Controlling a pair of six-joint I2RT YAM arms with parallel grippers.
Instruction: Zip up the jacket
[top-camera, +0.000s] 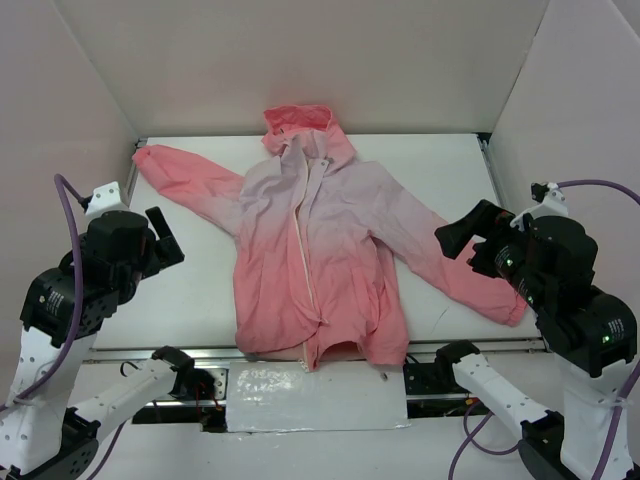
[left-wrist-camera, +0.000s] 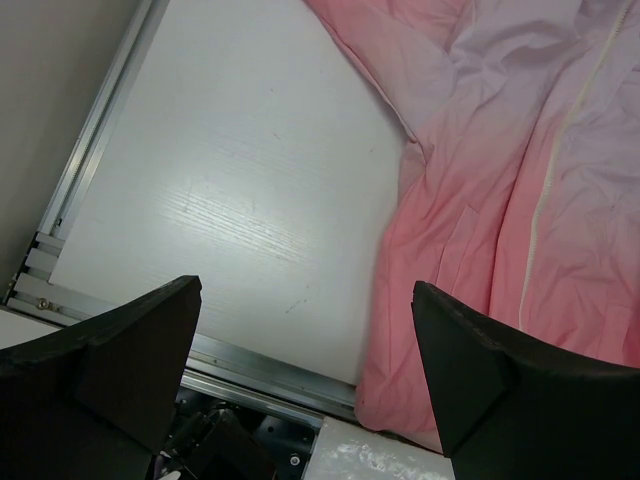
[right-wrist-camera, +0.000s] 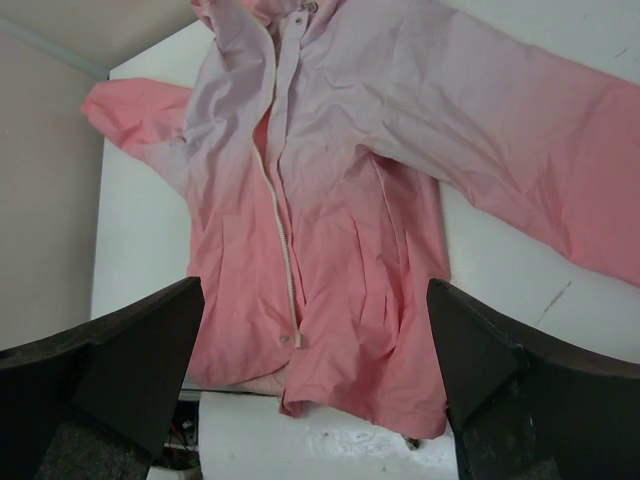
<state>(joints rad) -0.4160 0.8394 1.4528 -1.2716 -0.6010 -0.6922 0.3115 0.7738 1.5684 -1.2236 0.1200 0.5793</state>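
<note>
The right gripper grabs the jacket's front flap (top-camera: 319, 350) (right-wrist-camera: 310, 382) beside the zipper near the hem next to zip up, and leaves the flap's edge for my left gripper.
The jacket (top-camera: 320, 260) lies flat on the white table, hood at the far side, hem at the near edge, sleeves spread out. It is coral pink fading to pale lilac at the chest. Its white zipper (top-camera: 308, 250) runs down the middle; a small white pull (right-wrist-camera: 297, 340) hangs close to the hem, where the front flaps part slightly. My left gripper (top-camera: 165, 238) is open and empty above bare table left of the jacket (left-wrist-camera: 500, 200). My right gripper (top-camera: 462, 238) is open and empty, raised over the jacket's right sleeve, looking down on the jacket (right-wrist-camera: 340, 230) and zipper (right-wrist-camera: 280, 220).
A metal rail (left-wrist-camera: 260, 365) edges the table at the near side and left. A shiny white sheet (top-camera: 315, 395) lies just in front of the hem between the arm bases. Pale walls enclose the table on three sides.
</note>
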